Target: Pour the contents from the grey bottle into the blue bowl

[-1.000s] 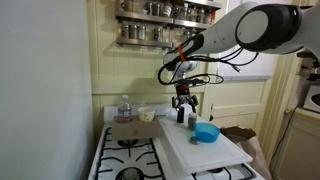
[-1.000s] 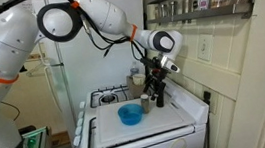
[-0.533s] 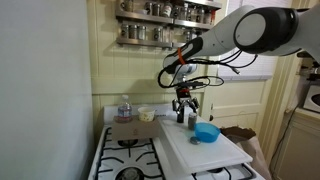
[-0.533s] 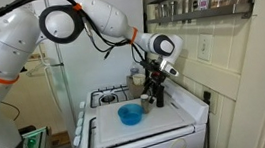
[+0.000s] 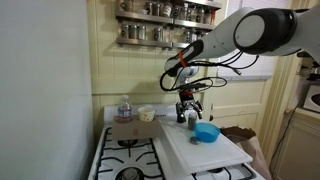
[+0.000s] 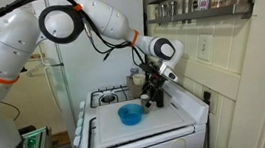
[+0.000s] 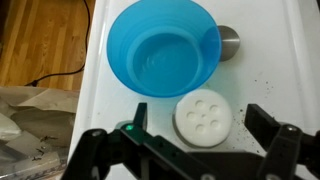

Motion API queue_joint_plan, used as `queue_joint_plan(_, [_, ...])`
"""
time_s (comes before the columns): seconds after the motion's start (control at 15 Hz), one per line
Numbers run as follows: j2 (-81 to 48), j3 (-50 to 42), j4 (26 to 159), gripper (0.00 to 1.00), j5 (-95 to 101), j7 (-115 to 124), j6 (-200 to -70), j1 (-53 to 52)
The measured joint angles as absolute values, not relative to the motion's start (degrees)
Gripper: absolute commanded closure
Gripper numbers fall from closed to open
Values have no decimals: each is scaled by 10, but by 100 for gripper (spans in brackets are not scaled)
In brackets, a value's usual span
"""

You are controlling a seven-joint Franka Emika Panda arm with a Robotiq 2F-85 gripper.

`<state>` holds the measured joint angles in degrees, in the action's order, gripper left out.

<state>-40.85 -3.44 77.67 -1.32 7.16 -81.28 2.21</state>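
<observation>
The grey bottle's white cap lies between my open fingers. My gripper should close on it, because closing now would hold the cap.
The blue bowl sits on a white board, empty as far as I can see; it shows in both exterior views. In the wrist view my gripper is open and straddles a bottle seen from above, showing only its round white cap with holes. I take this for the grey bottle; its body is hidden under the cap. It stands upright just beside the bowl, and the fingers do not touch it. In both exterior views the gripper hangs low behind the bowl.
A small grey round top lies against the bowl's right rim in the wrist view. The white board lies beside the stove burners. A clear bottle with a white cap stands on a box at the back. Shelves with jars hang above.
The gripper has come down a little and shifted slightly towards the bowl. The bowl and bottles have not moved.
</observation>
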Motion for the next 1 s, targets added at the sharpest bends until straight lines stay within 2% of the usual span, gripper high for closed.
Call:
queue_joint_plan(0.13, [-409,-35,781,1,-13,72,-811,22])
queue_joint_plan(0.33, [-409,-35,784,13,-13,73,-811,22])
queue_joint_plan(0.4, [-409,-35,784,9,-13,73,-812,22])
queue_joint_plan(0.53, [-409,-35,784,12,-13,73,-824,22])
queue_joint_plan(0.67, [-409,-35,785,9,-13,73,-846,22])
queue_joint_plan(0.73, [-409,-34,785,12,-13,72,-856,22])
queue_joint_plan(1.0, [-409,-33,785,13,-14,72,-872,22])
